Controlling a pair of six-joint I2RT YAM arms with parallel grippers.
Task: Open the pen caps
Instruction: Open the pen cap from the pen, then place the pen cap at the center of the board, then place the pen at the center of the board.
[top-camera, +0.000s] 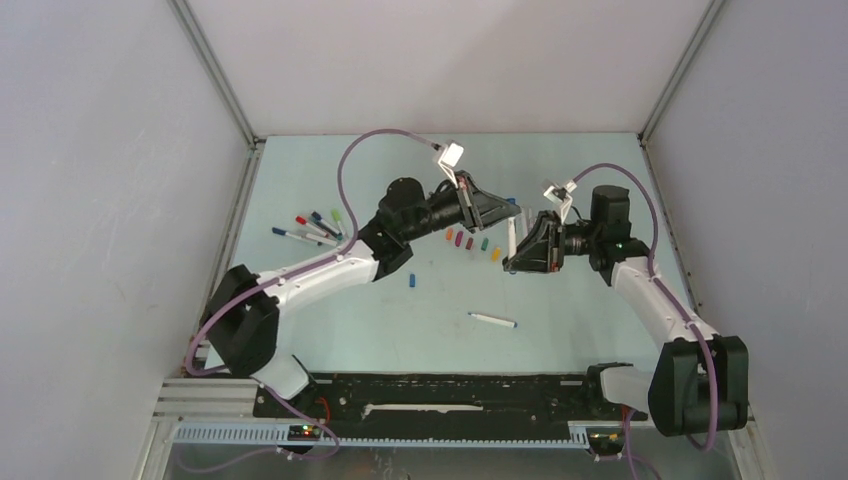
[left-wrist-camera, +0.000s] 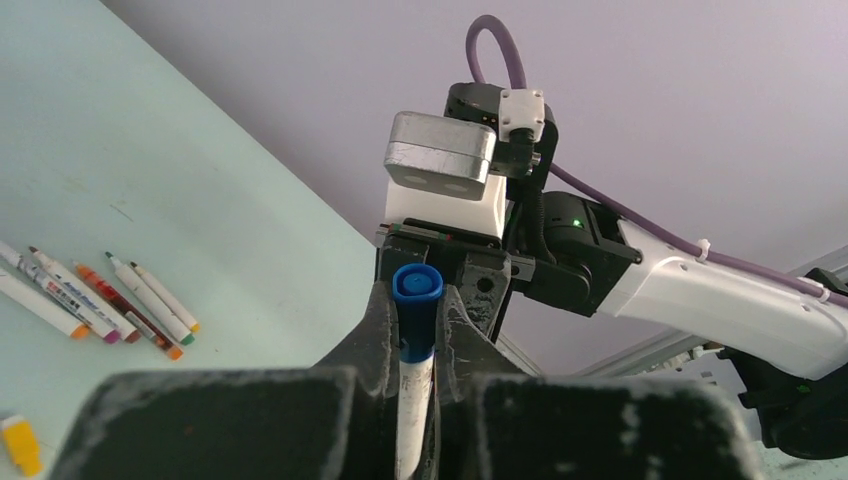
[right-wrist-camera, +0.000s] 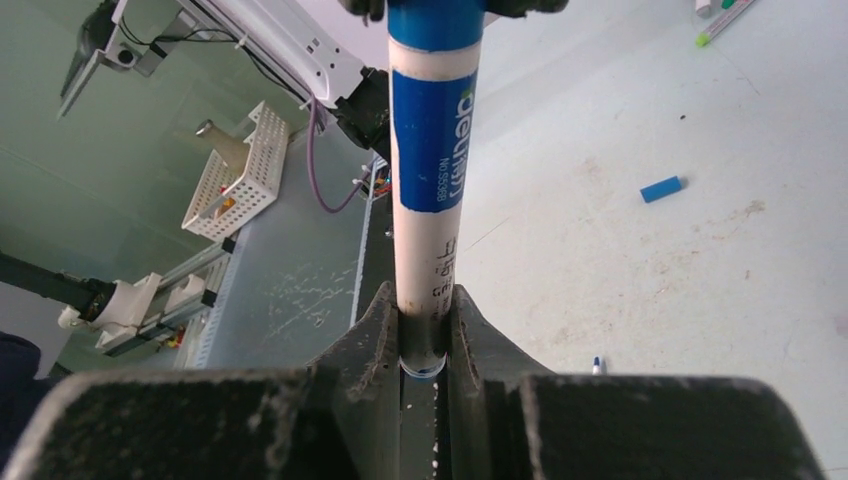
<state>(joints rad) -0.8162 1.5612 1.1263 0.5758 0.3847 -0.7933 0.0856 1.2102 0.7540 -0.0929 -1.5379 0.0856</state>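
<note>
I am holding the tail end of the pen's body with my right gripper, so the blue cap would come off and move along if I lifted my left gripper now.
A white pen (top-camera: 513, 233) with a blue label hangs in the air between both arms, above the table's middle. In the left wrist view my left gripper (left-wrist-camera: 417, 302) is shut on the pen's blue cap (left-wrist-camera: 416, 318), and the white barrel runs down between the fingers. My right gripper (right-wrist-camera: 425, 325) is shut on the barrel's tail end (right-wrist-camera: 427, 250). In the right wrist view the blue cap (right-wrist-camera: 435, 18) shows at the top edge. From above, the left gripper (top-camera: 507, 208) and right gripper (top-camera: 514, 252) almost meet. Several loose caps (top-camera: 469, 243) lie in a row just left of them.
A bare pen (top-camera: 493, 320) lies nearer the arm bases. One loose blue cap (top-camera: 411, 280) lies apart from the row. Several capped pens (top-camera: 310, 228) sit at the table's left side. A yellow cap (left-wrist-camera: 20, 445) lies below the left gripper. Walls enclose the table on three sides.
</note>
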